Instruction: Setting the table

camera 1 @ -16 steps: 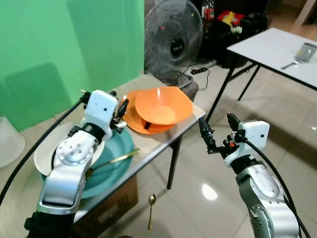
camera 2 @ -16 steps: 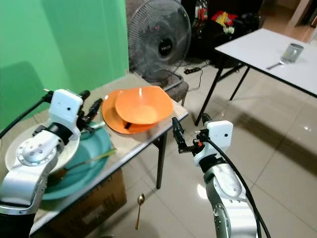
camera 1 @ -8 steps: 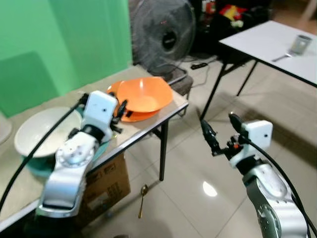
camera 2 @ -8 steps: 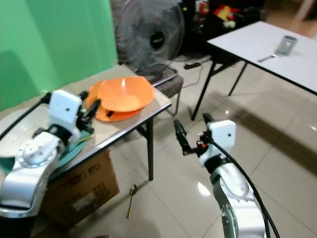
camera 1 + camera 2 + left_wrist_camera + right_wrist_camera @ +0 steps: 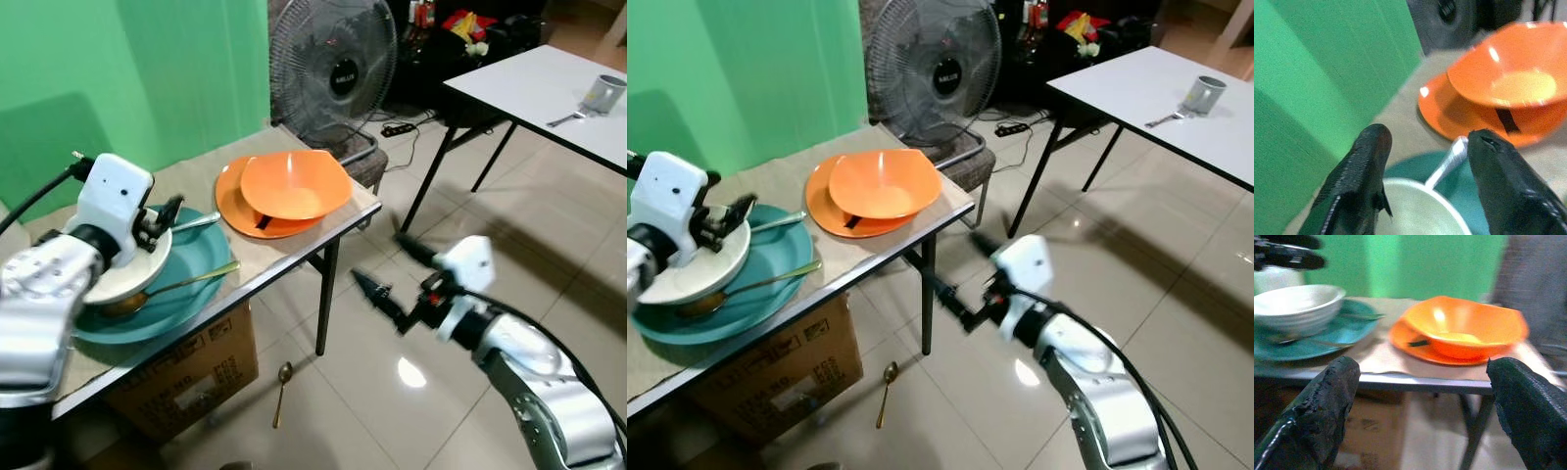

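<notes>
I need to set the table, so next I should pick up the white bowl (image 5: 125, 276) by its rim (image 5: 168, 235) with my left gripper.
A white bowl (image 5: 125, 276) sits on a teal plate (image 5: 191, 302) on the low table, with a gold spoon (image 5: 193, 282) lying across the plate. A silver utensil handle (image 5: 1449, 156) rests on the teal plate, beyond the bowl. My left gripper (image 5: 165, 217) hovers open just above the bowl's rim, its fingers astride the handle without touching it. An orange bowl (image 5: 295, 185) stands on an orange plate (image 5: 238, 209) at the table's right end. My right gripper (image 5: 389, 274) is open and empty in the air off the table's right edge, pointing at the dishes.
Another gold spoon (image 5: 281, 378) lies on the tiled floor beside a cardboard box (image 5: 181, 382) under the table. A standing fan (image 5: 332, 67) is behind the table. A white table (image 5: 534, 93) at the far right carries a metal cup (image 5: 607, 95).
The camera has swung. My right arm has dropped lower and turned its fingers toward the low table. My left gripper has drawn back from the orange dishes to above the white bowl.
</notes>
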